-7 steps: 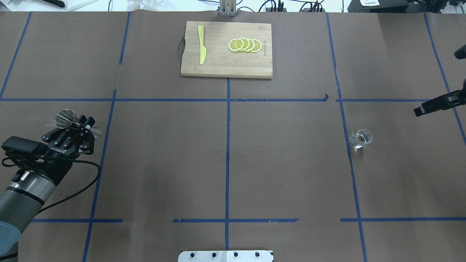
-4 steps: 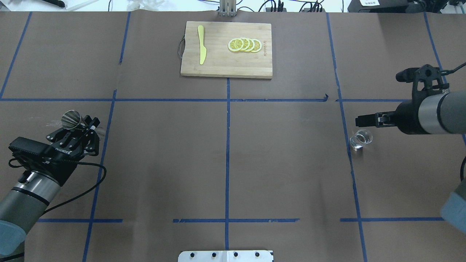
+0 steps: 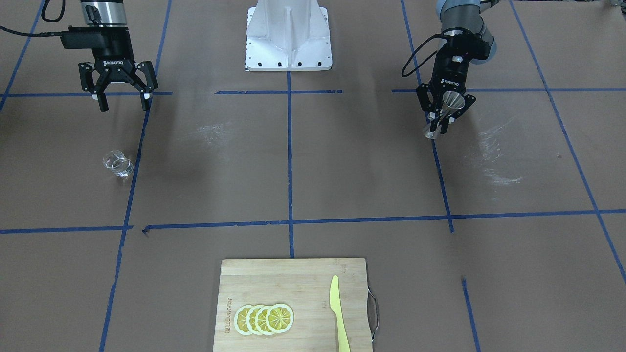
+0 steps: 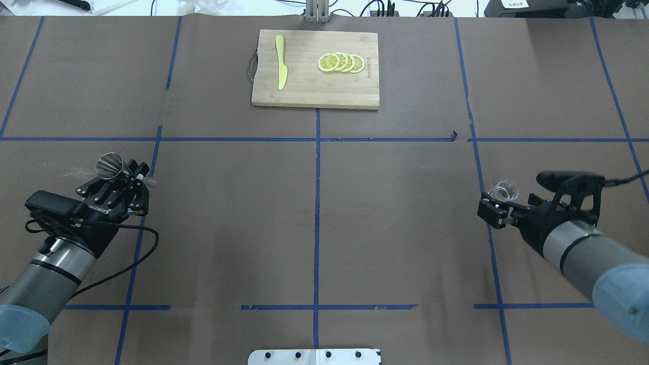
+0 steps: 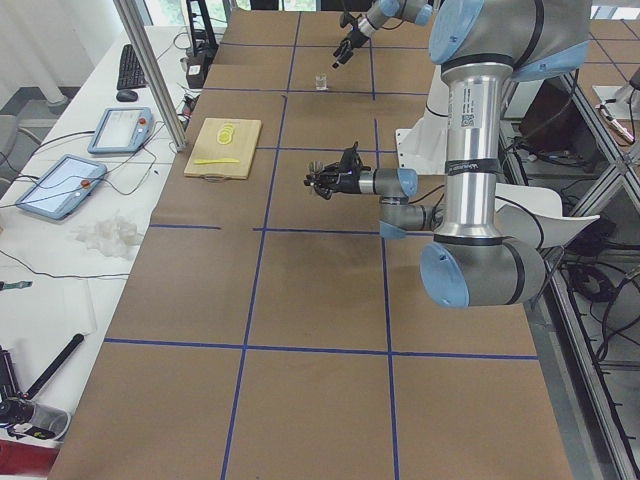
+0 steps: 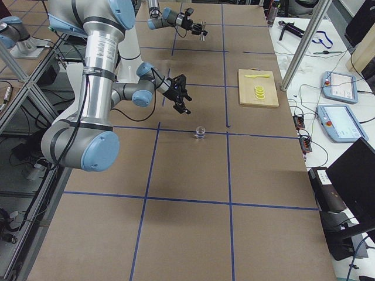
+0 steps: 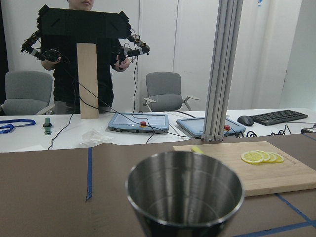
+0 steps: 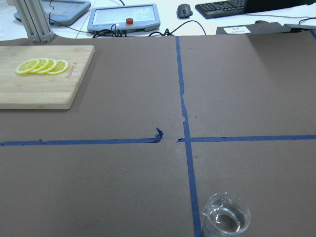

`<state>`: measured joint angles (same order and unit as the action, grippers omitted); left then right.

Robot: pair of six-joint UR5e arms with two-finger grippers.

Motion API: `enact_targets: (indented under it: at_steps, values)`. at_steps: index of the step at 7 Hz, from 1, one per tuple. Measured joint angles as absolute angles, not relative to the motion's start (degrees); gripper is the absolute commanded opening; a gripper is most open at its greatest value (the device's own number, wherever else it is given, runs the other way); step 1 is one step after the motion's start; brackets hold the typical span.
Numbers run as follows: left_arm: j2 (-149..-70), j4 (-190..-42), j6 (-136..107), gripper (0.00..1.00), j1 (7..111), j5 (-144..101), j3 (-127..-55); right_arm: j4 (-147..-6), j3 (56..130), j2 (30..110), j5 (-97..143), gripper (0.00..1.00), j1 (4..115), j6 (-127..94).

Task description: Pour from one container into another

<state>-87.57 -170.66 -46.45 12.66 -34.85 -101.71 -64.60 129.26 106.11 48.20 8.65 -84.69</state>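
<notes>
My right gripper should grab the small clear open glass, holding a little clear liquid [image 3: 123, 172], by its upright sides.
The steel jigger [image 4: 110, 165] is held off the table, tilted, at the left, with my left gripper [image 4: 133, 178] shut on its waist. In the front-facing view the jigger [image 3: 452, 101] hangs in that gripper [image 3: 439, 124] above the brown paper. Its open cup [image 7: 185, 193] sits in the lower middle of the left wrist view. The clear glass [image 4: 505, 190] stands upright on the table at the right, with what looks like a little clear liquid in it [image 8: 226, 218]. My right gripper [image 3: 124, 106] is open and hovers on the robot's side of the glass [image 3: 118, 164], apart from it.
A wooden cutting board [image 4: 304, 91] lies at the far middle, carrying lemon slices [image 4: 340, 63] and a yellow knife [image 4: 281, 62]. Blue tape lines grid the brown paper. The robot's base plate [image 4: 314, 356] is at the near edge.
My right arm has swung in from the right edge and come down to just in front of the glass. My left gripper has shifted a little right with the jigger.
</notes>
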Motion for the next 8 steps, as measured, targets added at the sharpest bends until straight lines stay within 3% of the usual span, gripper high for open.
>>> enact_targets:
  at_steps: [4, 8]
  values:
    - [-87.63, -170.51, -46.27, 0.0, 12.57, -34.89, -101.06, -64.43, 116.24, 107.34, 27.65, 0.98, -0.04, -96.5]
    - [-87.63, -170.59, -46.32, 0.0, 12.65, -34.82, -101.1, -64.52, 107.72, 99.7, 23.99, 0.97, -0.14, -96.98]
